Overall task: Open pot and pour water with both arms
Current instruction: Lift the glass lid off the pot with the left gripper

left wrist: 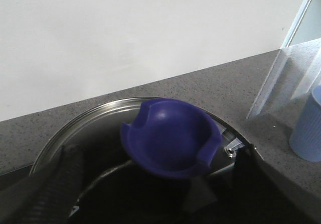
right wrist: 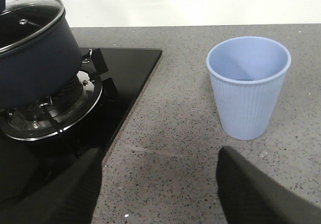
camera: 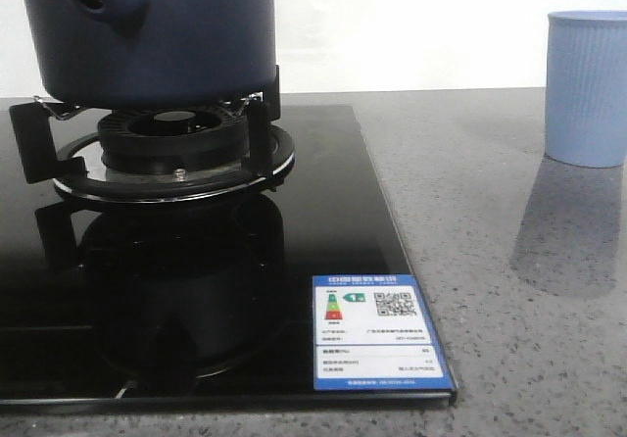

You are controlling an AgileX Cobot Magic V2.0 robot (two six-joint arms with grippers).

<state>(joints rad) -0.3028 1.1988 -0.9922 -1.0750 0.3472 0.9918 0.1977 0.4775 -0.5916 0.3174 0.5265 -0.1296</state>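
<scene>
My left gripper should move about 3 cm forward toward the knob and about 2 cm down before it closes on it, because its fingers stop short of the blue knob above the glass lid.
The dark navy pot stands on the gas burner at the far left, its stubby handle socket facing the front. It also shows in the right wrist view with its glass lid on. In the left wrist view my left gripper is open, its dark fingers standing either side of the lid's blue knob, apart from it. My right gripper is open and empty, short of the cup. No gripper shows in the front view.
A light blue ribbed cup stands upright on the grey speckled counter at the far right; it looks empty in the right wrist view. The black glass hob carries an energy label at its front right corner. A white wall is behind.
</scene>
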